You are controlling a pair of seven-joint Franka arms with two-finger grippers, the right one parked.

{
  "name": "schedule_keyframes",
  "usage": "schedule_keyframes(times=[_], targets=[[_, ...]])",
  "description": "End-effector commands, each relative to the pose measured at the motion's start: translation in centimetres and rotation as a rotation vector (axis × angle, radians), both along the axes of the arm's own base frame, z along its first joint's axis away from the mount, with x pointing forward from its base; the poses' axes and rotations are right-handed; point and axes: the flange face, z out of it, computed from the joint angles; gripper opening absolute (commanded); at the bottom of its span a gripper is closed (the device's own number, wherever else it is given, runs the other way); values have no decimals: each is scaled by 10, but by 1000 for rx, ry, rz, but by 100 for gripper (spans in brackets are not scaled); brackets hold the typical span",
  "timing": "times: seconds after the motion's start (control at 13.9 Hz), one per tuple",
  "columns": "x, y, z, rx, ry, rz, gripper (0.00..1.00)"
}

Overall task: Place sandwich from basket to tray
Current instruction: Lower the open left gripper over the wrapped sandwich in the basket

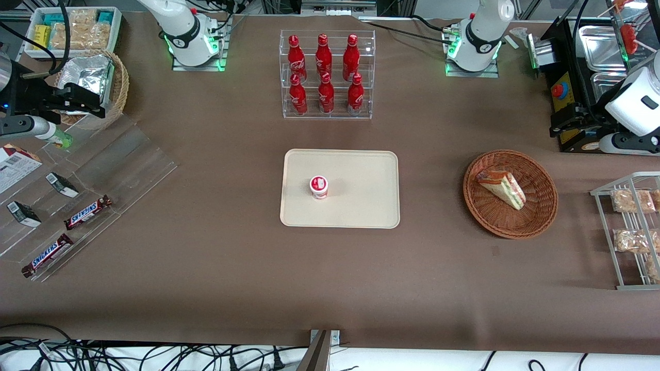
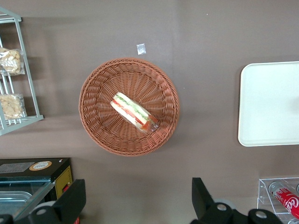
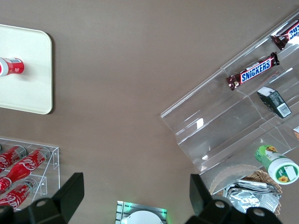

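I need to grab the sandwich (image 1: 501,188) by its two bread sides with my left gripper next, so that I can move it from the basket onto the tray (image 1: 340,188).
The sandwich (image 1: 501,188), a wedge with green and red filling, lies in the round reddish-brown wicker basket (image 1: 536,219) on the brown table. Both also show in the left wrist view, the sandwich (image 2: 134,112) in the middle of the basket (image 2: 96,126). The cream tray (image 1: 361,206) lies at the table's middle and its edge shows in the left wrist view (image 2: 271,107). My left gripper (image 1: 564,125) hangs well above the table, farther from the front camera than the basket. It is open and empty (image 2: 138,205), its fingers (image 2: 74,200) wide apart, clear of the basket.
A small red-and-white cup (image 1: 319,186) stands on the tray. A clear rack of red bottles (image 1: 326,74) stands farther back. A wire rack with bagged snacks (image 1: 631,232) and a black box with metal trays (image 1: 572,87) flank the basket at the working arm's end.
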Motion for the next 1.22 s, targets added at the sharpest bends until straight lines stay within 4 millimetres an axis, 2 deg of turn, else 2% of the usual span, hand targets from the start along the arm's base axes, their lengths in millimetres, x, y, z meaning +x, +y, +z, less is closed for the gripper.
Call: schedule_keyframes(times=[0.0, 0.14, 0.29, 0.43, 0.72, 1.01, 1.15], targets=[[3, -1, 3, -20, -9, -18, 100], [5, 3, -2, -8, -2, -7, 100], [14, 8, -20, 5, 5, 2, 100], [24, 13, -56, 44, 48, 57, 100], [24, 11, -127, 77, 20, 277, 100], [15, 10, -212, 113, -65, 492, 100], [8, 10, -243, 113, -96, 576, 100]])
